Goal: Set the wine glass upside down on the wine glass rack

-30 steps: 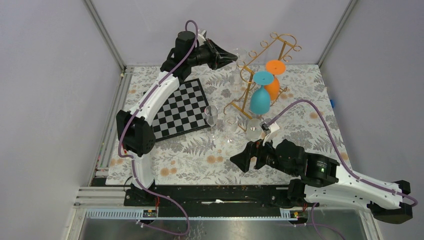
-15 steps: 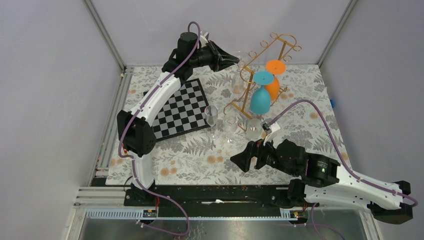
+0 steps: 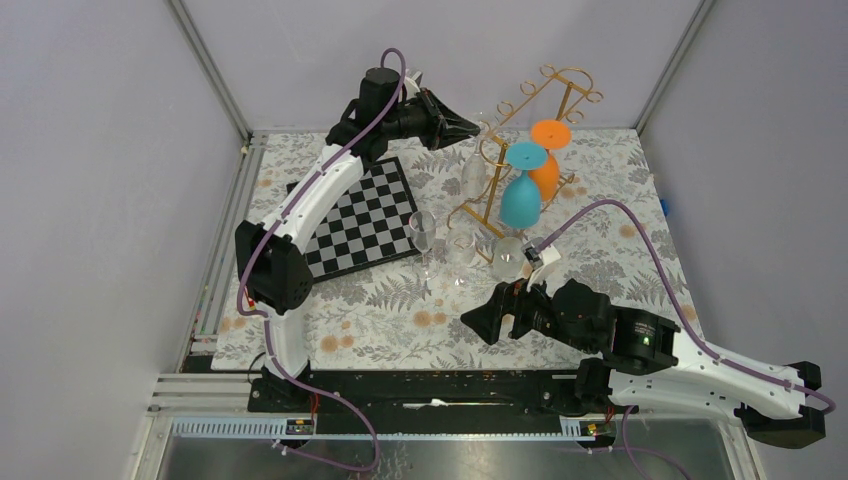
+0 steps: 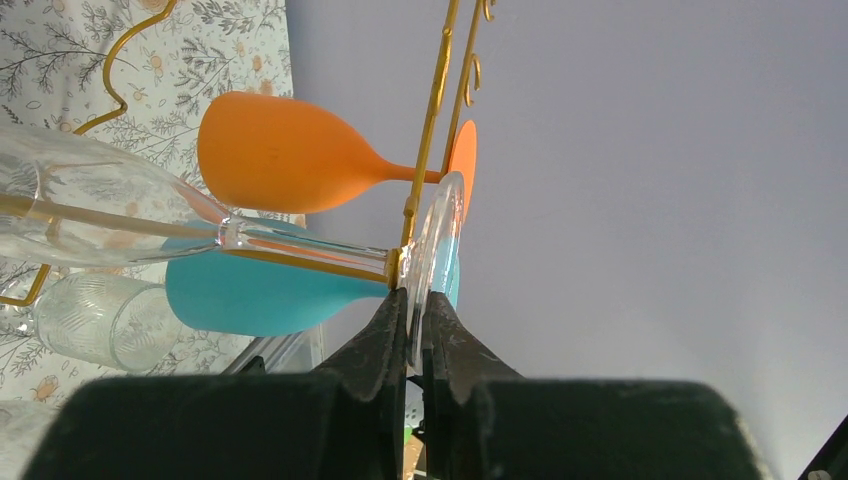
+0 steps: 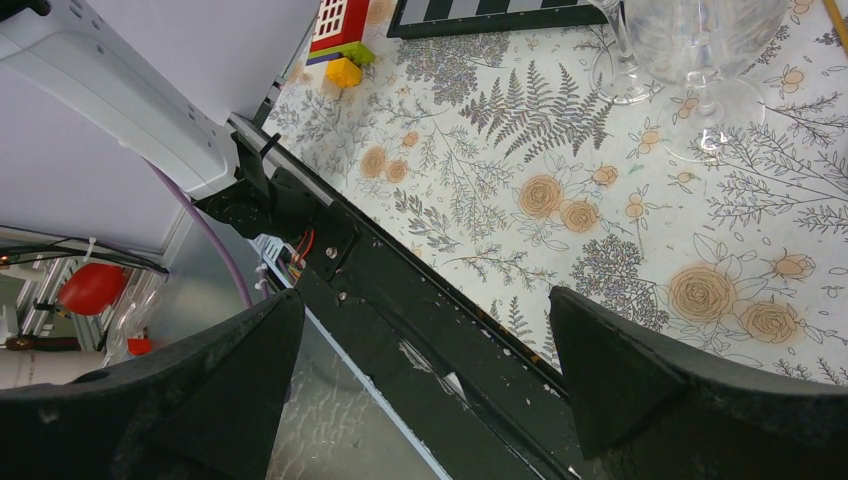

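Observation:
The glass's foot is just above the rack's gold bar, so the glass would hang on the rack. My left gripper should release the glass now.
My left gripper (image 3: 473,127) is shut on the foot rim of a clear wine glass (image 3: 473,173) at the rear left end of the gold wine glass rack (image 3: 561,78). The glass hangs bowl down. In the left wrist view its foot (image 4: 436,235) stands edge-on between my fingertips (image 4: 393,320), and its stem (image 4: 300,247) runs along a gold rail (image 4: 434,110). I cannot tell whether the foot bears on the rails. My right gripper (image 3: 487,322) hovers open and empty over the front of the mat (image 5: 425,345).
A blue glass (image 3: 521,198) and an orange glass (image 3: 547,168) hang upside down on the rack. Three clear glasses (image 3: 423,236) (image 3: 460,255) (image 3: 507,259) stand on the floral mat in front of it. A chessboard (image 3: 362,222) lies at the left.
My left gripper has shifted slightly right and forward toward the rack, carrying the clear glass with it. The right arm has not moved.

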You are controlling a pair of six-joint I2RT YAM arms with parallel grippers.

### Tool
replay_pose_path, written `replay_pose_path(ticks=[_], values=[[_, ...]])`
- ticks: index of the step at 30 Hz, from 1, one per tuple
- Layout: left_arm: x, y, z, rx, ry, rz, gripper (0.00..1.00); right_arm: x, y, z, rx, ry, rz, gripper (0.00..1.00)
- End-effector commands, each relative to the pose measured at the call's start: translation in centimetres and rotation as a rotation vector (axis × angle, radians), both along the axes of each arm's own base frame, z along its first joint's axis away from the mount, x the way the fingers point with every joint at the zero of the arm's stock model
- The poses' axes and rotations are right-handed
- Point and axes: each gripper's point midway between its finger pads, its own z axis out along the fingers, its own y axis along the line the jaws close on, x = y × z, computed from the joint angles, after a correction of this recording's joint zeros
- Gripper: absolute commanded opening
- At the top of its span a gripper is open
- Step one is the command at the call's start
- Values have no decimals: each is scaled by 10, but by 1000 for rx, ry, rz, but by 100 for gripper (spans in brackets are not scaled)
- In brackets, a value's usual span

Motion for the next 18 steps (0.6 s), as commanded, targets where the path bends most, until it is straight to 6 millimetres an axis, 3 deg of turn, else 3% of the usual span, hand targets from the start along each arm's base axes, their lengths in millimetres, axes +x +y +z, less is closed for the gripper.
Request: replay_pose_path(ticks=[1,9,18], values=[[-16,5,49,-49,-131,-20,0,2,0,5,23,1,-10,100],[-15,4,47,-50,-122,-22,9,2,-1,5,27,0,-14,100],[-17,5,49,-49,-126,-24,28,2,-2,5,28,-3,-15,100]])
